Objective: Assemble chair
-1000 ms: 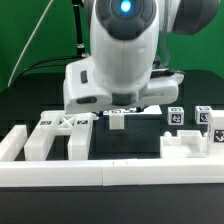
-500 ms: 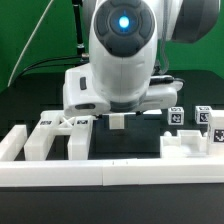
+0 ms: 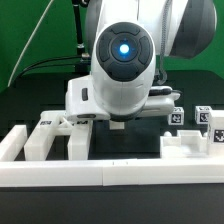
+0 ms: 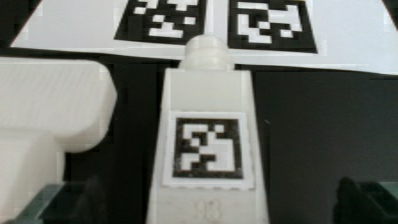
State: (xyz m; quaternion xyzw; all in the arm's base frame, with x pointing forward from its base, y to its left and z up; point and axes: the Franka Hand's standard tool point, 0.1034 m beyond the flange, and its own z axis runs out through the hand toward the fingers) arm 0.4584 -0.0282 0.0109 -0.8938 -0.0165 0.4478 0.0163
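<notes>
My gripper closes on the long white chair piece point(image 4: 208, 120) next. My fingers stand on either side of its near end, so closing now would catch the piece.
In the wrist view a long white chair piece point(image 4: 208, 120) lies on the black table, with a square tag on its top and a rounded peg end toward the marker board point(image 4: 214, 45). My gripper point(image 4: 210, 206) is open. Its dark fingertips point(image 4: 50, 205) stand one on each side of this piece's near end, apart from it. A broad white chair part point(image 4: 50, 110) lies beside the long piece. In the exterior view the arm's wrist covers most of my gripper point(image 3: 118, 122) and the long piece under it.
A barred white frame point(image 3: 55, 140) stands at the exterior view's left and a low white block piece point(image 3: 187, 146) at its right. Two small tagged blocks point(image 3: 176, 115) sit behind that. The long white border rail point(image 3: 110, 173) runs along the front.
The arm has come down and away from the camera. The small white piece seen below the wrist earlier is now partly hidden behind it. The jaws stay open.
</notes>
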